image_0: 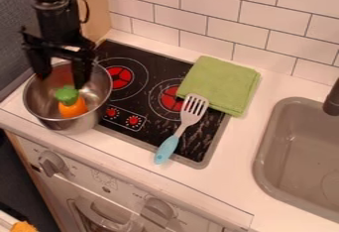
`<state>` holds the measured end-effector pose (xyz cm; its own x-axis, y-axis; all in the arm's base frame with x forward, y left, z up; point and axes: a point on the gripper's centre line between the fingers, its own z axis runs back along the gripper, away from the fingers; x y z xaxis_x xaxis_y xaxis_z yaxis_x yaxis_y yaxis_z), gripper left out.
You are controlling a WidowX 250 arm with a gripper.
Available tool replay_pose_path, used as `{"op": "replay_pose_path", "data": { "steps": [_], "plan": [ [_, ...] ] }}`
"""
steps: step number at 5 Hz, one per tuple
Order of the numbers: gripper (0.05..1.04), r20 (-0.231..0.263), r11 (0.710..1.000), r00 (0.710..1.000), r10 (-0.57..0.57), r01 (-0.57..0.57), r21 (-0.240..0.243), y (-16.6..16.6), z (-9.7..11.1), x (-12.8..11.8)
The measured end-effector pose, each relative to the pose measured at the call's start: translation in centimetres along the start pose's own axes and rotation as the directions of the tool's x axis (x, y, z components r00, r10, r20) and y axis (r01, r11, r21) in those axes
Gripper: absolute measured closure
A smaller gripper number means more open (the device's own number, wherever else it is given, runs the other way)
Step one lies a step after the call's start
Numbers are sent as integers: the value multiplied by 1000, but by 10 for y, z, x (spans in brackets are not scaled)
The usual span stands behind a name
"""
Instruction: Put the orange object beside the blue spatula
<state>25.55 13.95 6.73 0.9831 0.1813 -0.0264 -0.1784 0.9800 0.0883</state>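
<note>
My gripper should grab the green top of the orange object next, to put the orange object beside the blue spatula.
Over the metal pot at the left, my gripper (63,80) hangs with its two fingers spread apart and nothing between them. Inside the pot lies an orange object (72,108) with a green top, like a toy carrot, just below and slightly right of the gripper. The spatula (175,137), with a blue handle and a grey slotted head, rests on the right part of the black stovetop, its head touching the green cloth's near edge.
The steel pot (99,104) stands at the stove's left side. A folded green cloth (222,85) covers the stovetop's back right corner. Farther right is a grey sink (298,151) with a dark faucet (332,99). A tiled wall (248,20) runs behind.
</note>
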Motion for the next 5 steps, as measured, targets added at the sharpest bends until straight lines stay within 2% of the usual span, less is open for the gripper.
{"op": "replay_pose_path", "data": {
  "steps": [1, 2, 3, 4, 5],
  "plan": [
    [83, -45, 1000, 999, 3, -2, 18, 1, -14, -1],
    [83, -67, 999, 997, -27, 28, 22, -13, -20, -5],
    [151, -98, 998, 994, -49, 53, 33, -22, -33, -4],
    [433, -106, 999, 994, -38, 41, 24, -23, -32, -5],
    [469, -72, 1000, 997, -27, 28, 13, -21, -19, -5]
  ]
}}
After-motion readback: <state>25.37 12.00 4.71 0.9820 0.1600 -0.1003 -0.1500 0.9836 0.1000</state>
